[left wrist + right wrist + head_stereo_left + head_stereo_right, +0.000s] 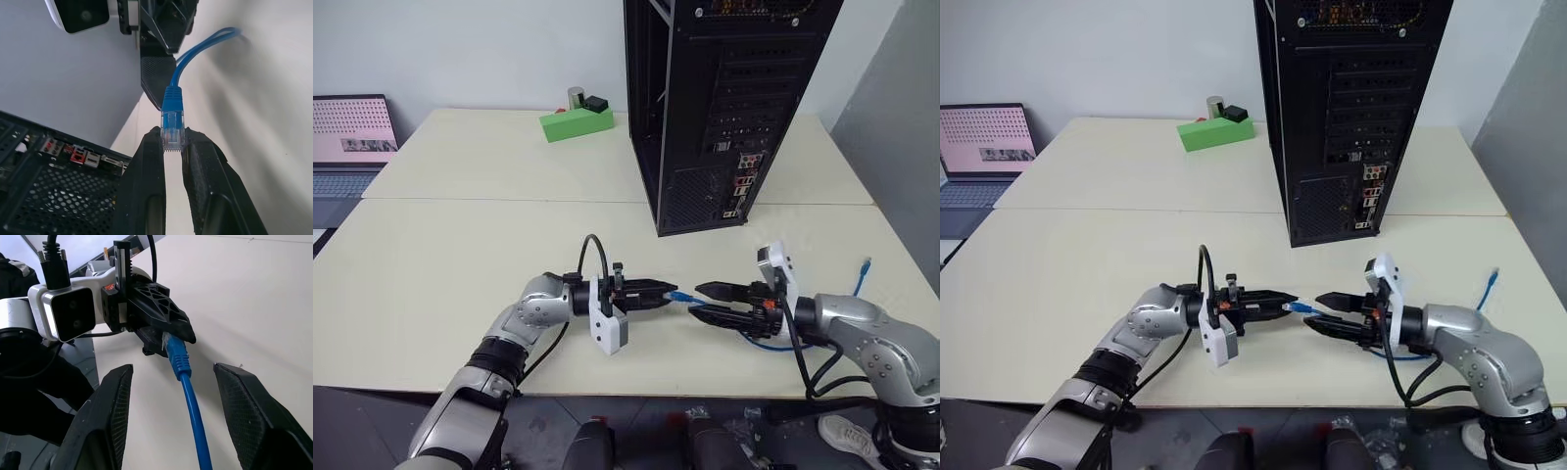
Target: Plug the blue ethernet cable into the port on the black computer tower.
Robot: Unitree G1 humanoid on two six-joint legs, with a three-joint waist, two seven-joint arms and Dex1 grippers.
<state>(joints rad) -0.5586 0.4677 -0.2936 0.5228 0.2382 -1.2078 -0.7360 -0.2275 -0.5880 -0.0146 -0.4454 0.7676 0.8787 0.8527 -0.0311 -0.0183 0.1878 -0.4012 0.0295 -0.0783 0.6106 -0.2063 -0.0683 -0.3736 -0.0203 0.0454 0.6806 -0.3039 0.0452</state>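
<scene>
The robot's right gripper should grab the cable by its ribbed boot (182,366), so that the blue ethernet cable's clear tip (169,339) stays free to go into the port.
The blue ethernet cable (682,295) has its clear-tipped plug (172,122) pinched between the fingertips of my left gripper (671,291), which is shut on it and points level toward the right, above the table. My right gripper (695,300) faces it from the right and stands open, its fingers (112,406) on either side of the cable (188,396) without touching it. The cord trails under the right arm, and its other end (867,264) lies near the table's right edge. The black computer tower (724,108) stands upright behind both grippers, its coloured connectors (741,186) facing me.
A green box (576,122) sits at the back of the far table (460,157), left of the tower. An open laptop (352,137) stands at the far left. Black robot wires (597,250) loop over the left wrist. A grey wall panel (901,117) borders the right side.
</scene>
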